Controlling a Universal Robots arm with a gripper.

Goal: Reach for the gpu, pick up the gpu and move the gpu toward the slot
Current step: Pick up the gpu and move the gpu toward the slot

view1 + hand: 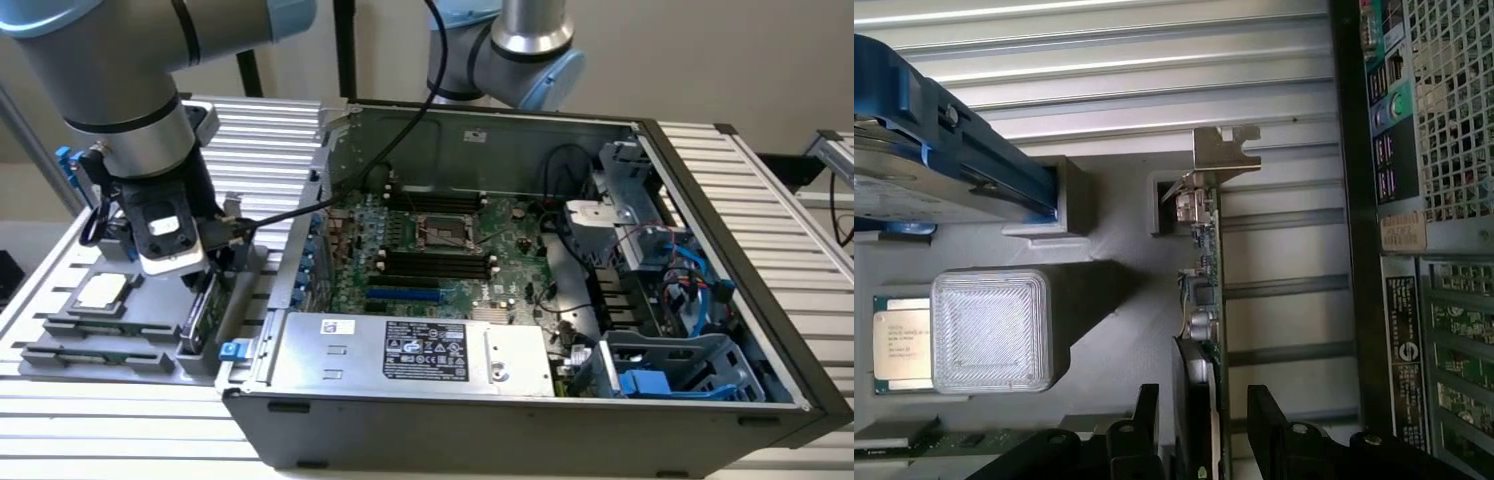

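Observation:
My gripper closes next, which would catch the green card: in the wrist view my fingers are on either side of the card.
The gpu (1206, 270) is a thin green card standing on edge in a grey holder (1109, 230), with its silver bracket (1221, 150) at the far end. My gripper (1199, 430) is open and sits low over the card's near end, one black finger (1144, 415) on each side of the board without pressing it. In the exterior view the gripper (180, 270) hangs over the gpu (200, 305) at the exterior view's left, beside the open computer case (534, 400). A blue slot (400, 295) lies on the green motherboard (454, 240) inside the case.
On the same holder sit a square silver processor chip (901, 343), a ribbed white block (991, 330) and a hard drive with blue rails (924, 170). The case's rear panel (1424, 200) runs close beside the gpu. A second arm (527, 50) stands behind the case.

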